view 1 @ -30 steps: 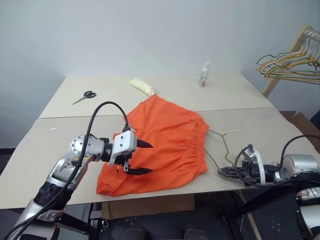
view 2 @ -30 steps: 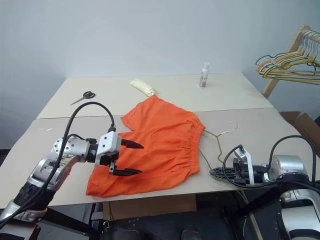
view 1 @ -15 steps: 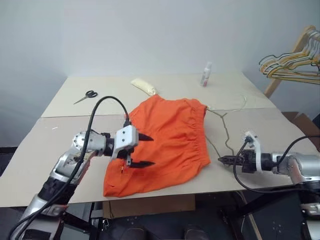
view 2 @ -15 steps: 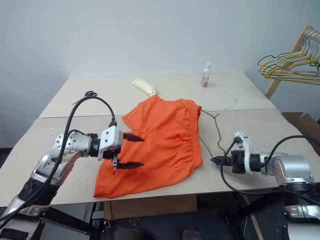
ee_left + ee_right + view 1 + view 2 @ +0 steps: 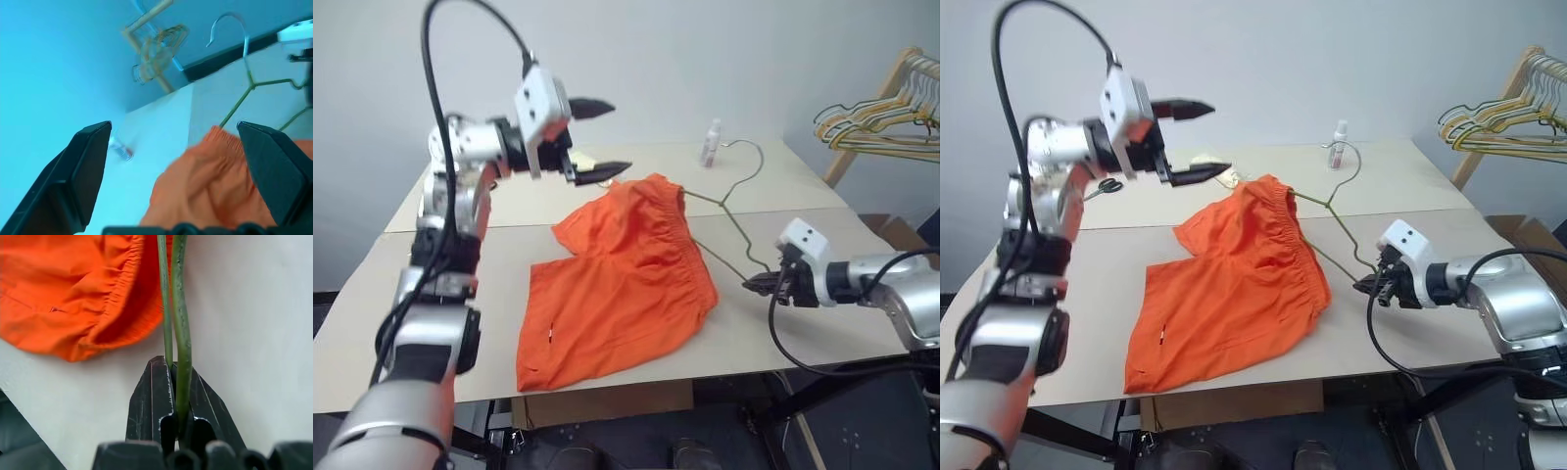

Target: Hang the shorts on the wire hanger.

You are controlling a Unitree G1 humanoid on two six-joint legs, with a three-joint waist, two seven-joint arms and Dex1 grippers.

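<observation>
My left gripper is about to pinch the shorts by the raised end of the waistband. The legs of the shorts are lying flat on the tabletop.
The orange shorts lie spread on the table, and their waistband end is lifted a little at the far side. The wire hanger stands tilted up from the table with its hook in the air and one arm reaching into the waistband. My right gripper is shut on the hanger's lower corner, just right of the shorts; both wires run between its fingers. High above the shorts' far edge, my left gripper is open and holds nothing.
A small bottle stands at the table's far side, and scissors lie far left behind my left arm. A wooden rack of bunched hangers stands at the right, off the table. A cardboard box sits under the table's front edge.
My left arm rose from just over the shorts to high above their far edge, still open. My right gripper lifted and rolled, tilting the hanger upright and pulling the waistband up and leftward.
</observation>
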